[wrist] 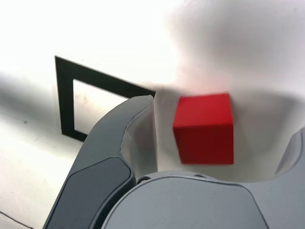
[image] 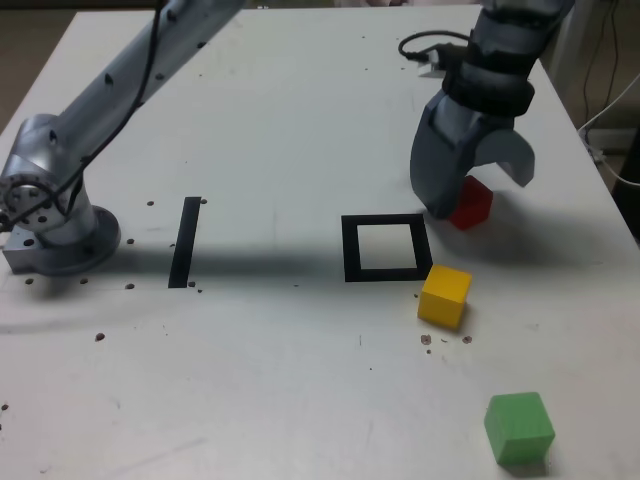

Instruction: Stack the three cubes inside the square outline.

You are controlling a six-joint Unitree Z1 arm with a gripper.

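Observation:
I need to start the stack inside the square outline, so I should next grab the red cube (image: 473, 205) by its opposite sides with my gripper.
The red cube (image: 473, 205) rests on the white table just beyond the far right corner of the square outline (image: 352, 248). My gripper (image: 480, 192) is lowered over it and open, one jaw on each side. In the wrist view the red cube (wrist: 204, 128) sits between the grey fingers (wrist: 124, 133) with a gap on both sides, and the square outline (wrist: 64, 95) lies beside one finger. The yellow cube (image: 444, 295) sits at the outline's near right corner. The green cube (image: 519, 427) is near the front edge, at the exterior view's right.
A straight black tape strip (image: 185, 240) lies at the exterior view's left of the outline. The arm's base (image: 50, 225) stands at the far left. A black cable (image: 430, 45) trails behind the gripper. The table's right edge (image: 610, 190) is near the red cube.

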